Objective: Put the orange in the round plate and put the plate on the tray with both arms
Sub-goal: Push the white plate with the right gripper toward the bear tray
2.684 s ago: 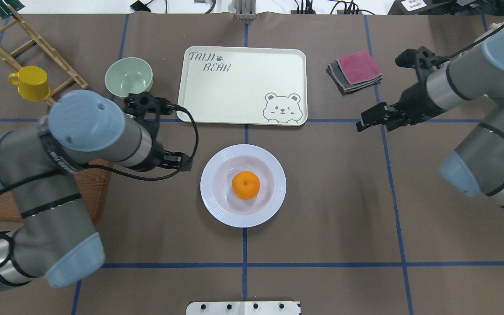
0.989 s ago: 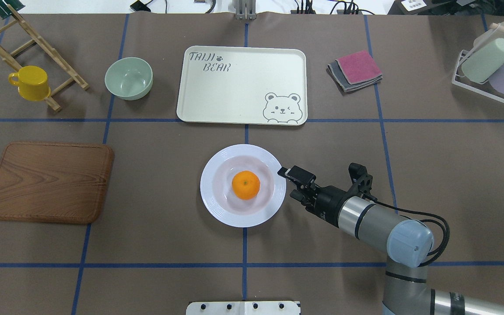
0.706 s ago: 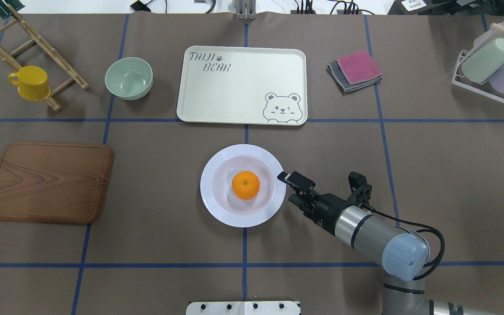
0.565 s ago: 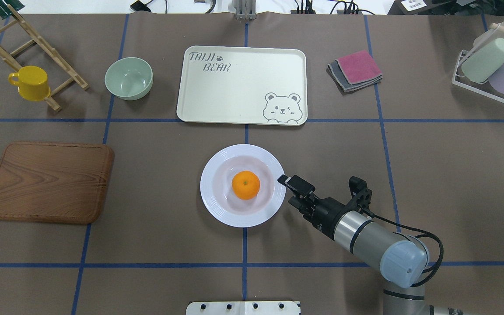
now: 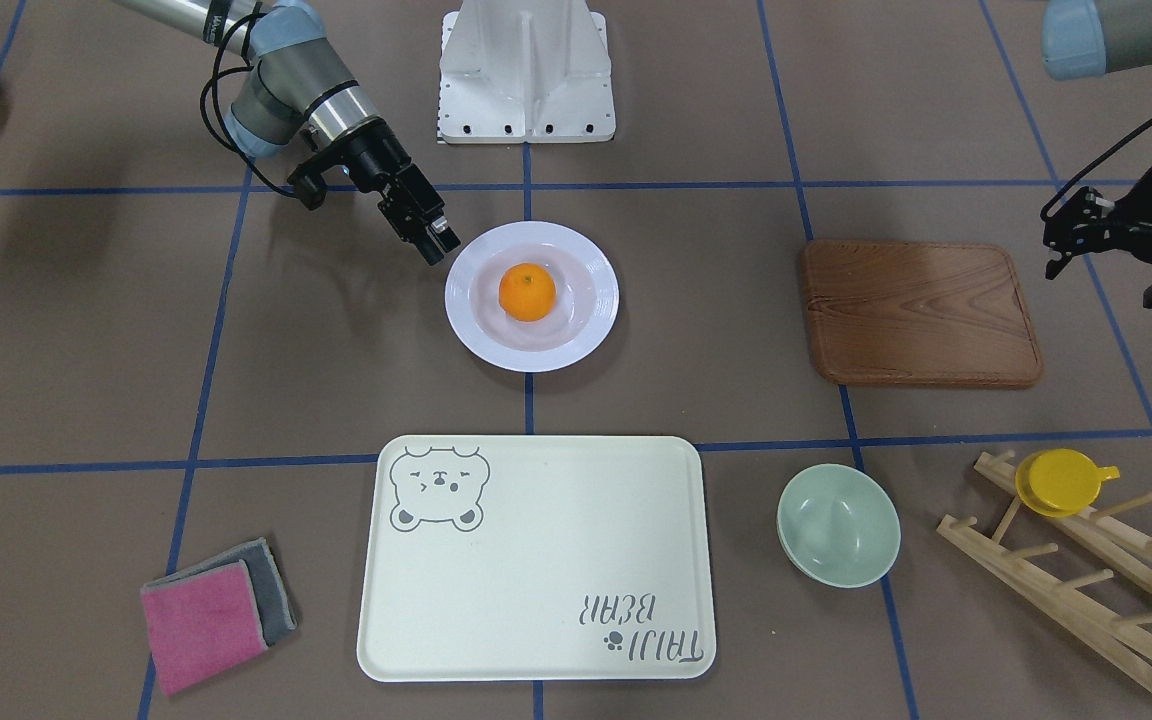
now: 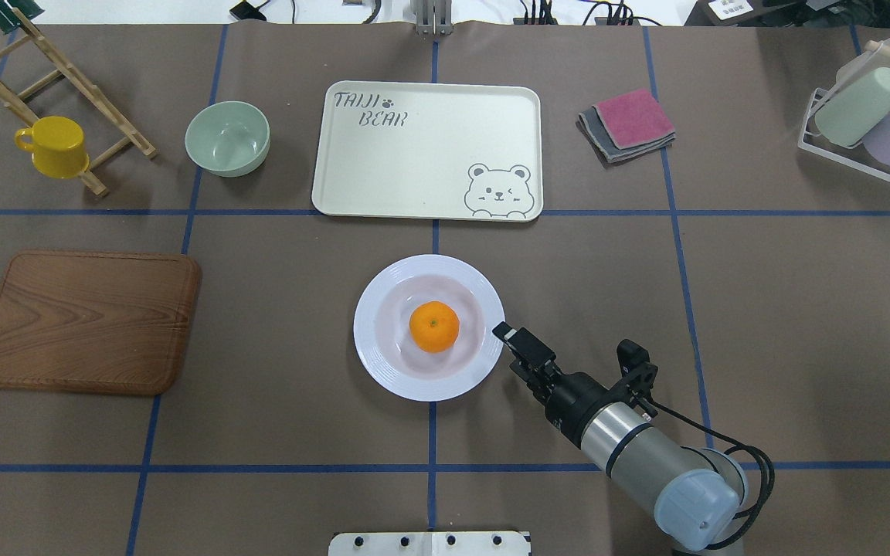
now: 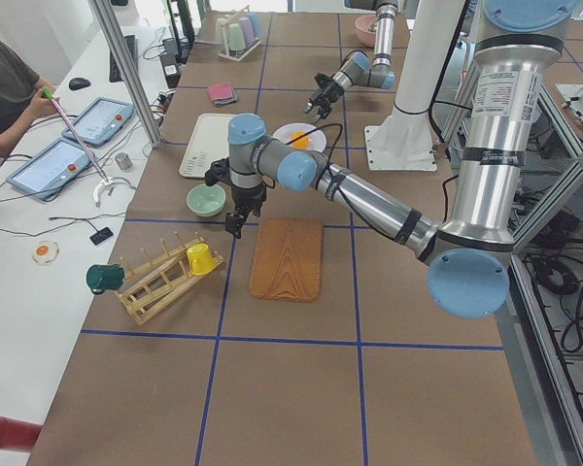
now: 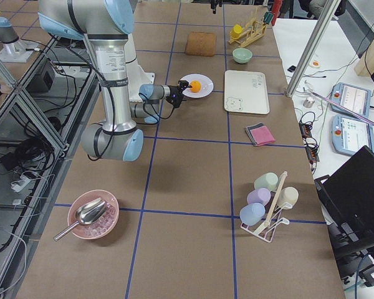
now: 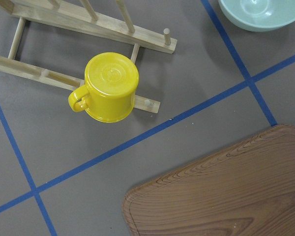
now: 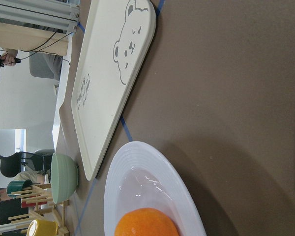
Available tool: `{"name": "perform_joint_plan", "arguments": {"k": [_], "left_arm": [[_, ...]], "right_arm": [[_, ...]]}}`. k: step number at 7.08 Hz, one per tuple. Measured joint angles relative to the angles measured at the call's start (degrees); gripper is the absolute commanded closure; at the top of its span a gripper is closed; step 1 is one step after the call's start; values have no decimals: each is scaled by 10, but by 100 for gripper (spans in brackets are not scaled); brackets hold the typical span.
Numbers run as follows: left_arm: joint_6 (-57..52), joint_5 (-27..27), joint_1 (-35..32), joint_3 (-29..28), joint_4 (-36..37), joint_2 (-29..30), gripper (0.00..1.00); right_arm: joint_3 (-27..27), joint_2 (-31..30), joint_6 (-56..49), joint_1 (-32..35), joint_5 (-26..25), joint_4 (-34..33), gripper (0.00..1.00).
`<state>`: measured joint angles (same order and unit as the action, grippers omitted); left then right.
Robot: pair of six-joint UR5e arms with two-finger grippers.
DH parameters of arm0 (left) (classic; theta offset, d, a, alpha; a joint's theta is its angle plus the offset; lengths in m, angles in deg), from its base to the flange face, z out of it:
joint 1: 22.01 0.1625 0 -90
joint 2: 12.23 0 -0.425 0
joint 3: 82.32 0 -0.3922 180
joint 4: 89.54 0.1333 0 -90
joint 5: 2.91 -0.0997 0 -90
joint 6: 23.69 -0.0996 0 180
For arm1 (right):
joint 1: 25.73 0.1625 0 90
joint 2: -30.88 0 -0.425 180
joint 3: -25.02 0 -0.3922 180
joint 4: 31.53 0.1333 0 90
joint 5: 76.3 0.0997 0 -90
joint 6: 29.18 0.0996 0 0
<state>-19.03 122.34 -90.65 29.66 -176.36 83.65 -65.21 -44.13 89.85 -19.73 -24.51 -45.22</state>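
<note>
The round plate with the orange on it needs to go on the cream tray (image 5: 536, 558), so my right gripper should next grab the plate by its rim (image 5: 455, 278).
The orange (image 6: 434, 327) lies in the middle of the white round plate (image 6: 371, 347), which stands on the table just on the robot's side of the tray (image 6: 414, 154). The cream tray with the bear drawing is bare. My right gripper (image 6: 508, 345) is low at the plate's right rim, fingers pointing at it and open, with nothing between them. In the right wrist view the plate (image 10: 152, 167) and the orange (image 10: 147, 223) fill the bottom. My left gripper (image 5: 1101, 240) hangs far off over the table's left end, above the yellow cup (image 9: 109, 87); its fingers are unclear.
A brown wooden board (image 6: 86, 320) lies left of the plate. A mint-green bowl (image 6: 227, 137) and a wooden rack (image 6: 66, 69) sit at the far left. Folded cloths (image 6: 626, 123) and a rack of pastel cups (image 6: 870, 116) are at the far right.
The left arm has pulled away from the plate to the table's left edge. The right arm has swung in to the plate's right rim and slid slightly toward the robot's side.
</note>
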Motion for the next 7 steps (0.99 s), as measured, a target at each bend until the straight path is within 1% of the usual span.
{"name": "perform_joint_plan", "arguments": {"k": [2,3,4,5,7], "left_arm": [[2,6,-1,4,0,-4,1],[2,7,-1,6,0,-6,1],[2,7,-1,6,-1,-9,1],[1,7,-1,7,-1,-11,1],[0,7,-1,9,-1,-11,1]], "right_arm": [[25,22,4,-10,-42,-1,8],[41,37,6,-8,-54,-1,13],[50,46,8,-2,-59,-2,29],[53,51,10,5,-61,-2,35],[59,53,10,15,-61,-3,35]]}}
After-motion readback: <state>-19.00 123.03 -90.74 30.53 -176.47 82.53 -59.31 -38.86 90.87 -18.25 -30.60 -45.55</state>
